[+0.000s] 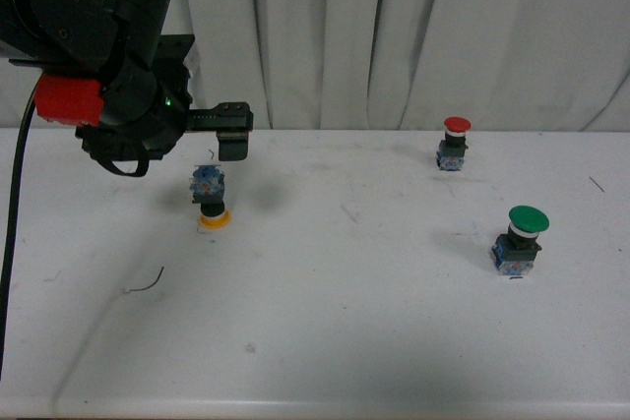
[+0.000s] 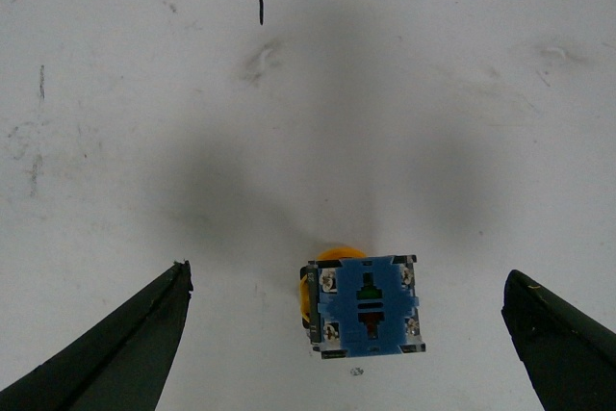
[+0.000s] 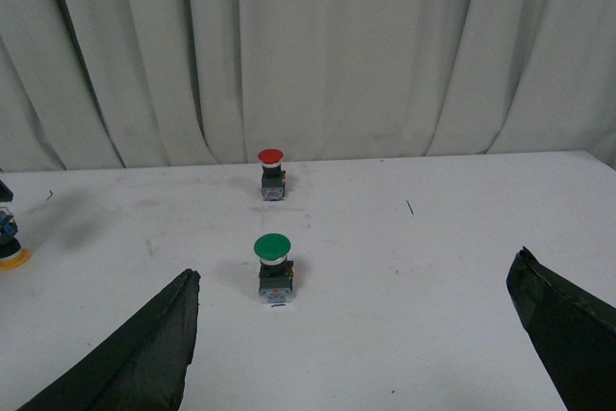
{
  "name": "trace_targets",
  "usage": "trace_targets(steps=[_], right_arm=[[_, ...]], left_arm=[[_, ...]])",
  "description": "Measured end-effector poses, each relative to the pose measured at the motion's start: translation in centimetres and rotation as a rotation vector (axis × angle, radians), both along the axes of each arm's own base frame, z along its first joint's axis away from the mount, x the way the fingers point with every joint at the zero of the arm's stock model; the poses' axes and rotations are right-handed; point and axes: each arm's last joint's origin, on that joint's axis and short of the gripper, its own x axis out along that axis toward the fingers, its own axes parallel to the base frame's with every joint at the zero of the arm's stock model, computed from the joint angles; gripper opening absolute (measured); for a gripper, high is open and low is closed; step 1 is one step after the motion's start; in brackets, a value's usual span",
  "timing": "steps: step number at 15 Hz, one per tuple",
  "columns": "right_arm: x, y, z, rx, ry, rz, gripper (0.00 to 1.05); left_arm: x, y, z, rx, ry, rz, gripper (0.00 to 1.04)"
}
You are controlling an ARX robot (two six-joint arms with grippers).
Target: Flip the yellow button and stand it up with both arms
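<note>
The yellow button needs to be flipped upright, so my left gripper should next grab it by its blue base (image 1: 208,182).
The yellow button (image 1: 209,200) stands upside down on the white table (image 1: 345,322), its yellow cap on the surface and its blue base on top. My left gripper (image 1: 231,140) hovers just above and behind it, open and empty. In the left wrist view the blue base (image 2: 366,307) lies between the wide-open fingers (image 2: 144,344), touching neither; the left gripper (image 2: 346,276) is centred over it. My right gripper (image 3: 353,271) is open and empty, out of the front view. The yellow button also shows at the edge of the right wrist view (image 3: 10,249).
A red-capped button (image 1: 454,142) stands upright at the back right, and a larger green-capped button (image 1: 519,240) stands nearer on the right. Both also show in the right wrist view, red (image 3: 271,172) and green (image 3: 273,267). A short black wire (image 1: 146,285) lies front left. White curtain behind.
</note>
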Motion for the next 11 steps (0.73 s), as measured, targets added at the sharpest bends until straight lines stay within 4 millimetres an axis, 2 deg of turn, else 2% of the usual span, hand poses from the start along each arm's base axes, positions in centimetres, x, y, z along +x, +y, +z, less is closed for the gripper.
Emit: trace_targets(steps=[3, 11], right_arm=[[0.0, 0.0, 0.0, 0.0, 0.0, 0.0, 0.98], [0.0, 0.0, 0.0, 0.0, 0.0, 0.0, 0.98]], left_arm=[[0.3, 0.4, -1.9, -0.002, 0.043, 0.016, 0.98], [0.5, 0.3, -2.3, -0.02, 0.044, 0.01, 0.98]])
